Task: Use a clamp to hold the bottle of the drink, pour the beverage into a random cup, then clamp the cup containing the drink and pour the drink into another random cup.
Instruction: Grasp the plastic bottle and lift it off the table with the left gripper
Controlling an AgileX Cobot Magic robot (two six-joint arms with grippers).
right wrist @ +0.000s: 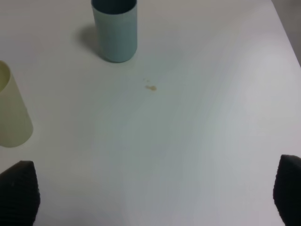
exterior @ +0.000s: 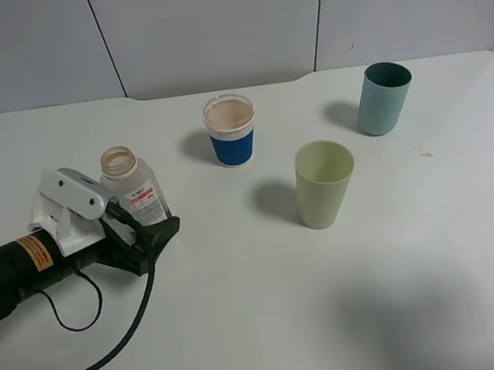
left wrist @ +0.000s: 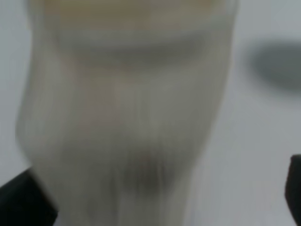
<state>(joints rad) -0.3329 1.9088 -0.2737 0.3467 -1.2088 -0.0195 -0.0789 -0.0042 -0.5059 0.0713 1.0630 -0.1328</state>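
The left gripper should next grab the bottle by its labeled body (exterior: 141, 201) (left wrist: 117, 141), so that it can pour the beverage into a cup.
The bottle (exterior: 133, 188) stands upright and uncapped at the left of the table, its label facing the front. My left gripper (exterior: 145, 221) reaches it from the left and stands open, one finger on each side of it. In the left wrist view the bottle (left wrist: 127, 117) fills the frame, blurred; one fingertip (left wrist: 26, 200) sits at its base and the other (left wrist: 295, 188) is well clear of it. The pale yellow-green cup (exterior: 325, 183) stands mid-table; whether it holds beverage I cannot tell. The blue-sleeved paper cup (exterior: 231, 131) shows a pale brownish inside. My right gripper (right wrist: 150, 197) hangs open above bare table.
A teal-blue tumbler (exterior: 383, 98) stands at the back right, with a small brown spot (exterior: 425, 154) on the table in front of it. A black cable (exterior: 87, 358) loops from the left arm across the front left. The table's far edge runs behind the cups.
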